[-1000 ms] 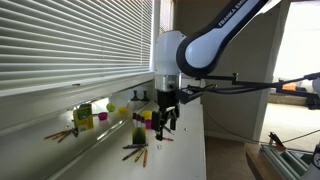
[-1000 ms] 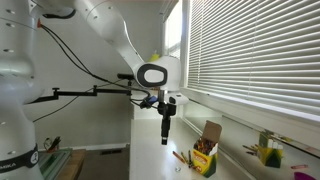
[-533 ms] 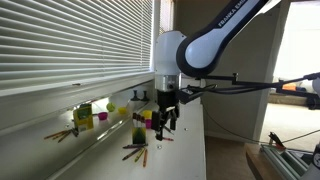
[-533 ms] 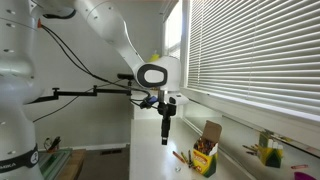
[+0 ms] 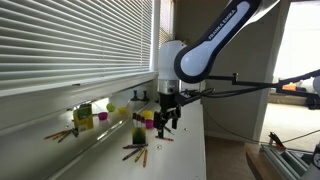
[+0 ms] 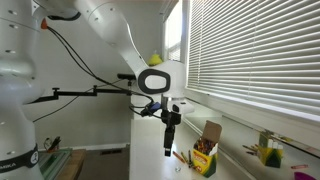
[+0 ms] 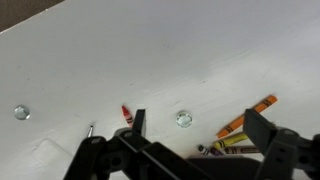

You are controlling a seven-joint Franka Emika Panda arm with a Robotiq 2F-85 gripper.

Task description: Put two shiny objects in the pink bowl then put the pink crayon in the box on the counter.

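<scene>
My fingers are well above the small shiny round object between them, so it is too early to close. My gripper lowers first, then closes on it.
My gripper [image 7: 200, 130] is open and hangs over the white counter [image 7: 200, 50] with nothing between its fingers. A small shiny round object [image 7: 184, 119] lies on the counter between the fingers, and another shiny object [image 7: 22, 112] lies far left. A reddish-pink crayon [image 7: 126, 113] lies just left of one finger [image 7: 140, 122]. In both exterior views the gripper [image 5: 168, 120] [image 6: 169, 138] points down over the counter. The yellow-green box [image 5: 83, 117] [image 6: 268, 152] stands further along the window side. A pink thing [image 5: 147, 116] behind the gripper may be the pink bowl.
An orange crayon [image 7: 248, 117] and other crayons [image 7: 225, 145] lie by the right finger. An open crayon carton [image 6: 205, 150] stands near the gripper, with loose crayons [image 5: 135, 152] around. Window blinds [image 5: 70, 45] run along the counter's far side. The counter edge [image 6: 135, 140] drops off opposite.
The gripper has sunk a little toward the counter and the wrist has shifted slightly. The jaws stay open and the objects on the counter have not moved.
</scene>
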